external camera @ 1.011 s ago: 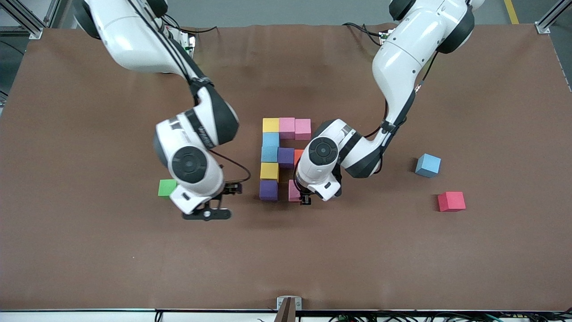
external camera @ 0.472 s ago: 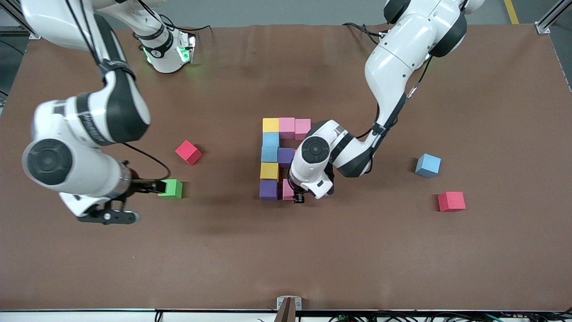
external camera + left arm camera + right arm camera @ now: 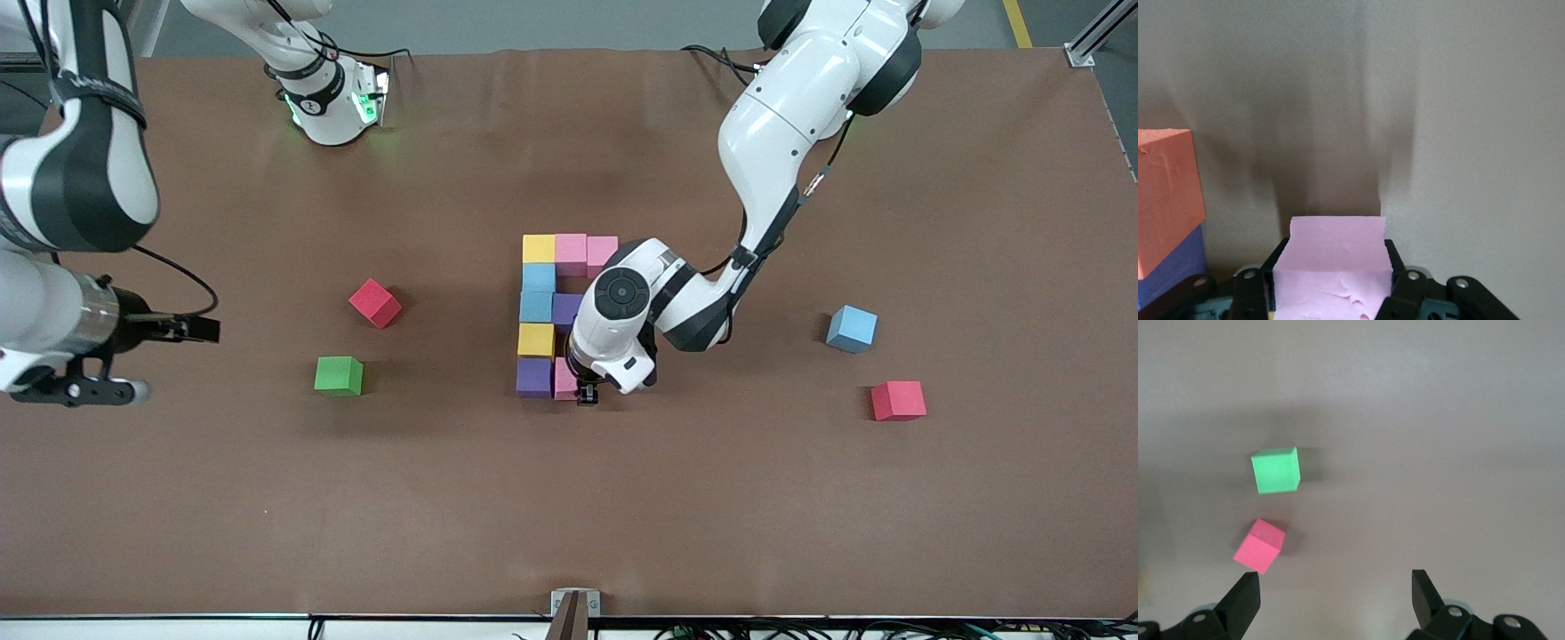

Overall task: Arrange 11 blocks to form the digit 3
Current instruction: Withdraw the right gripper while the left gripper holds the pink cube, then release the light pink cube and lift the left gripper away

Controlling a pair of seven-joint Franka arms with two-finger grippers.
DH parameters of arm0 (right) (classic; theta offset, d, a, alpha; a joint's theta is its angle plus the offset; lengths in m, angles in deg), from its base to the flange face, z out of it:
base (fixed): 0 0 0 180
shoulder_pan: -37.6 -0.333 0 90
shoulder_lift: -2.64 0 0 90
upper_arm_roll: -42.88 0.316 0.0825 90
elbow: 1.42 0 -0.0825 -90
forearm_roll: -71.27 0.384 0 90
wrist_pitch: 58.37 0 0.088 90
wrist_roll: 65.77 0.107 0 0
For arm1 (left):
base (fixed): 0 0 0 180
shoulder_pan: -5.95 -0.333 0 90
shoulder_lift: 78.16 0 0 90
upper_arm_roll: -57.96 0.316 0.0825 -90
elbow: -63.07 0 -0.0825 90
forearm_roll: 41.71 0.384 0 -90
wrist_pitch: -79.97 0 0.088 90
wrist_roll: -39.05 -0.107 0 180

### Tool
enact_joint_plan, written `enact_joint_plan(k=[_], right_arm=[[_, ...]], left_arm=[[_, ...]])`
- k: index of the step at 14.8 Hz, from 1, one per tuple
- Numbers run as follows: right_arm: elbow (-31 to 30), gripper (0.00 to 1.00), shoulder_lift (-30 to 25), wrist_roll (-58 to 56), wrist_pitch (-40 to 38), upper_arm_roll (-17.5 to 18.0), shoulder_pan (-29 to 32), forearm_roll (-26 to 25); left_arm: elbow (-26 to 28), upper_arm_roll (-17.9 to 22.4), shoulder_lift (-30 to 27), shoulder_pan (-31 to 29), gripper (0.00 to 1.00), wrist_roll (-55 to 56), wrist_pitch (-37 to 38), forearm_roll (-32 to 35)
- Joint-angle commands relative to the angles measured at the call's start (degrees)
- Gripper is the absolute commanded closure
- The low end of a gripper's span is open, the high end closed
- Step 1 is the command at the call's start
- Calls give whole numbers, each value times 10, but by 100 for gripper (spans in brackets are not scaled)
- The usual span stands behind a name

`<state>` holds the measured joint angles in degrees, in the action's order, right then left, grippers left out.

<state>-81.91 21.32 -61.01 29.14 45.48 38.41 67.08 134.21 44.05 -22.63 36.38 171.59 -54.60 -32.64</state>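
The pink cube's base meets its shadow on the tabletop and the cube would stand, so my left gripper releases it next.
The figure of touching cubes sits mid-table: yellow (image 3: pixel 539 248), two pink (image 3: pixel 571 253) (image 3: pixel 602 253), two light blue (image 3: pixel 538 277) (image 3: pixel 536 307), purple (image 3: pixel 566 309), yellow (image 3: pixel 536 340), purple (image 3: pixel 533 377). My left gripper (image 3: pixel 582 391) is shut on a pink cube (image 3: pixel 563 382) (image 3: pixel 1335 260) down at the table, against the nearest purple cube. The left wrist view shows an orange cube (image 3: pixel 1165 193) beside a purple one (image 3: pixel 1168 277). My right gripper (image 3: pixel 191 331) (image 3: pixel 1335 597) is open and empty, up over the right arm's end of the table.
Loose cubes lie on the brown table: a red one (image 3: pixel 374 302) (image 3: pixel 1259 545) and a green one (image 3: pixel 339 375) (image 3: pixel 1276 470) toward the right arm's end, a light blue one (image 3: pixel 852 328) and a red one (image 3: pixel 898 400) toward the left arm's end.
My right arm has swung away from the figure toward its own end of the table, uncovering the red and green cubes. My left gripper has slid the pink cube up to the purple cube.
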Motion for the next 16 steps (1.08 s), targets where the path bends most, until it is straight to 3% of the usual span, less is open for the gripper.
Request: enact_joint_plan(k=[1,7,11,16], right_arm=[[-111,0,-88,-6,29,9,9,8],[-127,0,-135,-4,25,7,9,7],[-72,0,-135,-5,-25,7,9,6],[-35,0,-134,-29,-34,6,9,0]], left_arm=[[-18,13,13,16,99,3,-7,-12],[-23,17,19,16,99,2,-10,-12],[-24,17,23,16,97,10,-22,-12],[-24,18,25,16,91,12,-23,-12]])
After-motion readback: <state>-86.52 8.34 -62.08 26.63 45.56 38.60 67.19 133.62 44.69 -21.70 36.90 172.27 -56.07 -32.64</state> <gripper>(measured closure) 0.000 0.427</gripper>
